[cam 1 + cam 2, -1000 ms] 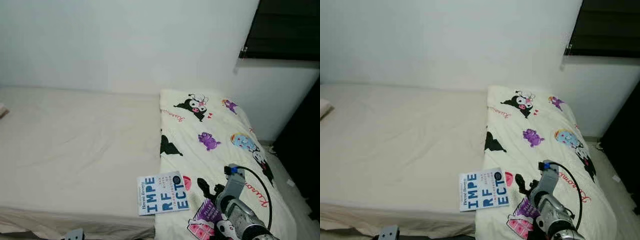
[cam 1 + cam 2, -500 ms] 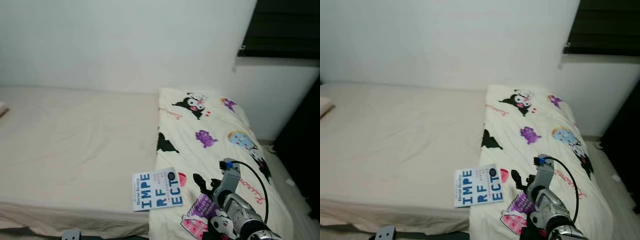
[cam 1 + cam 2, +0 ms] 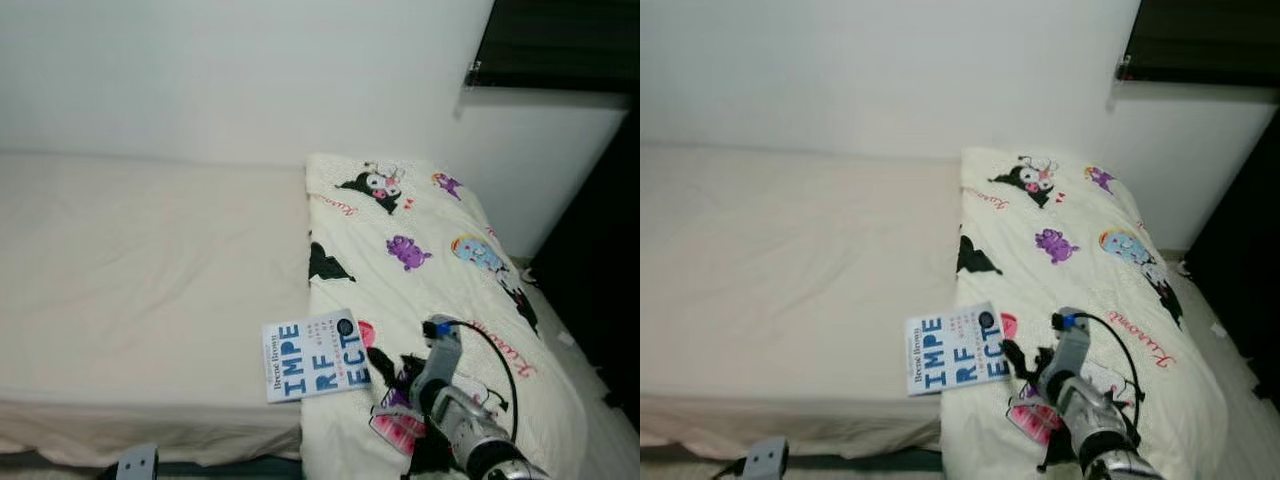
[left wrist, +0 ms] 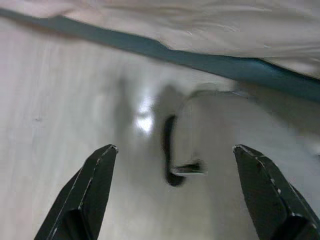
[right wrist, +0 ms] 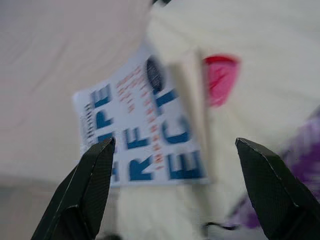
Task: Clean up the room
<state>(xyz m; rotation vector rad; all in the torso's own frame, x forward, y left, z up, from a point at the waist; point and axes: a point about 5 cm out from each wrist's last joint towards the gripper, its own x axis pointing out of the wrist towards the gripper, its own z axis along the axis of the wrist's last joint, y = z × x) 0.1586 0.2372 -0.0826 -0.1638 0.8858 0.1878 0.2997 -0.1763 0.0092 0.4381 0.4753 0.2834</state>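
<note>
The right gripper picks up the book (image 3: 315,356) by its narrow page edge (image 3: 367,366) next, since the book's broad lettered cover spreads too wide for the gripper's fingers.
A white book (image 3: 315,356) with big blue letters lies near the bed's front edge, half on the cream sheet and half on the cartoon-print blanket (image 3: 420,250). My right gripper (image 3: 1026,358) hovers just right of the book, low over the blanket. In the right wrist view the right gripper (image 5: 174,145) is open, its fingers (image 5: 90,190) wide apart with the book (image 5: 140,135) between and beyond them. My left gripper (image 4: 173,148) hangs open over the pale floor beside the bed.
The bed (image 3: 150,260) with its cream sheet runs along the white wall. A dark window (image 3: 560,45) sits at the top right. A dark cable (image 4: 171,165) lies on the floor below the teal bed edge (image 4: 215,62). Floor (image 3: 600,430) shows right of the bed.
The camera has shifted a little. My right gripper has moved left, still open beside the book's right edge. The book has not moved on the bed.
</note>
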